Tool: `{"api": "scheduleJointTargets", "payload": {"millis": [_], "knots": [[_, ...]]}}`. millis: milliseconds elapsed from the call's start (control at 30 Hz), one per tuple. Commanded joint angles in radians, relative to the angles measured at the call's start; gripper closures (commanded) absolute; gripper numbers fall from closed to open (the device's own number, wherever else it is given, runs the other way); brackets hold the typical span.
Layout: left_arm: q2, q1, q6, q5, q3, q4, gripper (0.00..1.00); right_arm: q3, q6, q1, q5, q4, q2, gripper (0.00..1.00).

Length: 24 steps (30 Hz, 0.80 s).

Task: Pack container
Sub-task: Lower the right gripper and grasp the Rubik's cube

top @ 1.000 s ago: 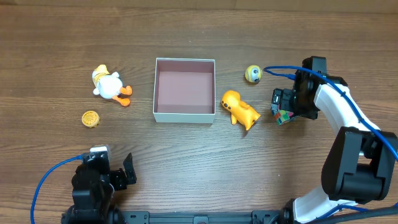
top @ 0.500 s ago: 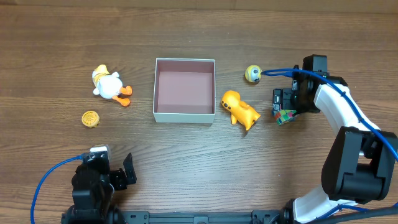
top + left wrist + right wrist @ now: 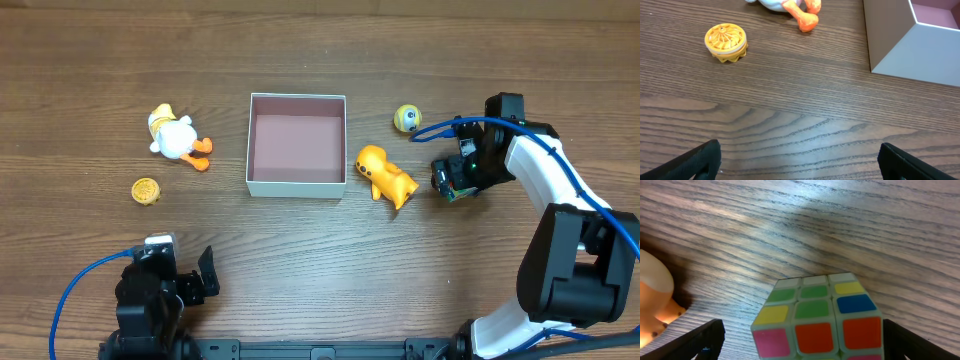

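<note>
My right gripper's fingers are down on either side of the colour cube (image 3: 453,191) (image 3: 817,320), so my right gripper closes on the cube next.
The container (image 3: 296,188) is a white-walled square box with a pinkish inside, at the table's middle; its corner shows in the left wrist view (image 3: 910,55). My right gripper (image 3: 450,178) is open and straddles a colour cube (image 3: 817,320) on the table, right of an orange animal toy (image 3: 385,177). From above only a sliver of the cube (image 3: 453,191) shows under the wrist. In the right wrist view the gripper (image 3: 802,340) has a gap at the cube's left side. My left gripper (image 3: 185,258) rests open at the front left, nothing between its fingers (image 3: 800,160).
A white duck with orange feet (image 3: 175,137) and a yellow ribbed disc (image 3: 146,190) lie left of the container; the disc (image 3: 726,42) is ahead of my left gripper. A small yellow ball (image 3: 407,119) sits behind the orange animal.
My right wrist has turned and shifted slightly left over the cube, covering more of it from above. The left arm and the toys have not moved.
</note>
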Motion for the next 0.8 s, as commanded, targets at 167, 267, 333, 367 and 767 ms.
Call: {"api": "scheduleJointTargets", "payload": {"millis": [167,267,333,367,767], "knots": [[-0.007,0.005,0.022,-0.003,-0.003,0.004,0.0,0.02,0.025,-0.003,-0.014,-0.023,-0.002,0.29],[-0.007,0.005,0.022,-0.003,-0.003,0.004,0.0,0.02,0.025,-0.003,-0.009,-0.021,-0.002,0.38],[-0.007,0.005,0.022,-0.003,-0.003,0.004,0.0,0.02,0.025,-0.003,-0.009,-0.018,-0.002,0.43],[-0.007,0.005,0.022,-0.003,-0.003,0.004,0.0,0.02,0.025,-0.003,-0.009,-0.018,-0.002,0.44],[-0.007,0.005,0.022,-0.003,-0.003,0.004,0.0,0.056,0.052,-0.003,-0.017,0.042,-0.003,0.56]]}}
